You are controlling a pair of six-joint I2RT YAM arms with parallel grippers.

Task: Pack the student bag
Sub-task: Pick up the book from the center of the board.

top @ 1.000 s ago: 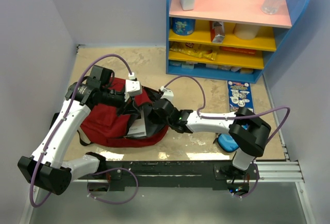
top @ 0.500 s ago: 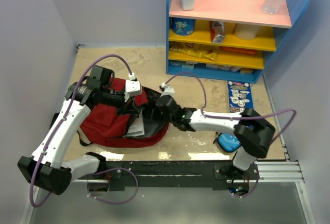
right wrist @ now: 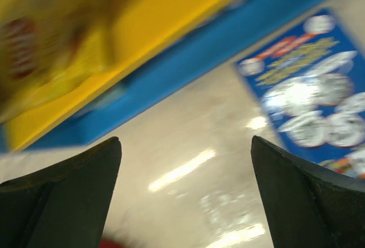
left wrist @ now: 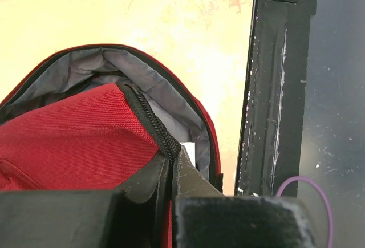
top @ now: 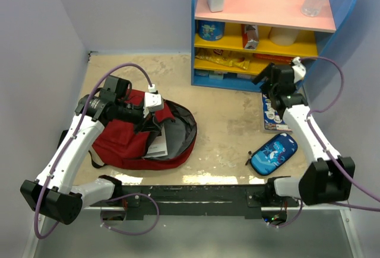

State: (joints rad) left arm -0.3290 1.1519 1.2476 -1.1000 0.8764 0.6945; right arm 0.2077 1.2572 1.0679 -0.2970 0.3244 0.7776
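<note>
I will next use my right gripper to grab the blue picture book (top: 276, 111) by its edge facing the bag, so that its body stays free to slide inside.
The student bag (top: 122, 142), dark red with grey lining (left wrist: 162, 85), lies on its side at the left of the table with its mouth gaping to the right. A white book (top: 159, 145) shows inside the opening. My left gripper (top: 148, 123) is shut on the bag's black zipper edge (left wrist: 151, 120) and holds the upper lip up. My right gripper (top: 263, 83) hangs open and empty near the foot of the shelf, just left of a blue picture book (top: 276, 111) lying flat; in its blurred wrist view the book (right wrist: 308, 100) sits to the right of the open gripper (right wrist: 185, 148).
A blue shelf unit (top: 267, 32) with yellow and pink boards, packets, a can and bottles stands at the back right. A small blue zip pouch (top: 273, 154) lies at the front right. A black rail (top: 196, 193) runs along the near edge. Walls close in on the left and back.
My right gripper has left the bag's mouth, swung right and back to the shelf foot, and opened wide. The blue pouch is now uncovered. The left arm has held still.
</note>
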